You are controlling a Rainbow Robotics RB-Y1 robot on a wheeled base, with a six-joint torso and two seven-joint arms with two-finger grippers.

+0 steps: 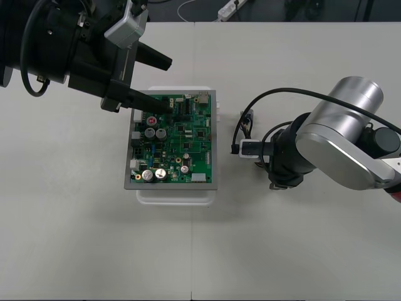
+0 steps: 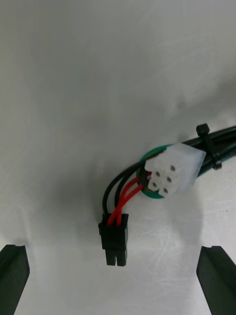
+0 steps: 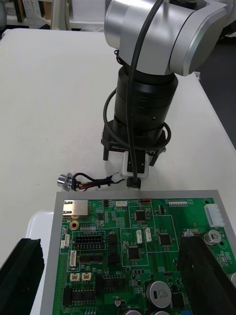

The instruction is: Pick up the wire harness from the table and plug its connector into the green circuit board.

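I should grab the small black plug by its housing (image 2: 113, 237) with my right gripper next. Then I should plug the wire harness into the green circuit board.
The wire harness (image 1: 246, 122) lies on the table right of the green circuit board (image 1: 175, 141). Its black plug (image 2: 114, 241) with red and black wires rests flat between and ahead of my right gripper's (image 2: 118, 283) wide-apart fingers. The round metal socket (image 3: 65, 180) is the end farthest from that gripper. My right gripper (image 1: 276, 164) points down just above the table, open and holding nothing. My left gripper (image 1: 170, 86) hovers open over the board's far-left part, its fingers (image 3: 22, 275) standing either side of the board's edge.
A white multi-pin connector (image 2: 174, 170) on a tied black cable lies against the harness wires. The board sits on a white base (image 1: 175, 195). Bare table stretches in front of and to the left of the board. The right arm's silver links (image 1: 341, 135) fill the table's right side.
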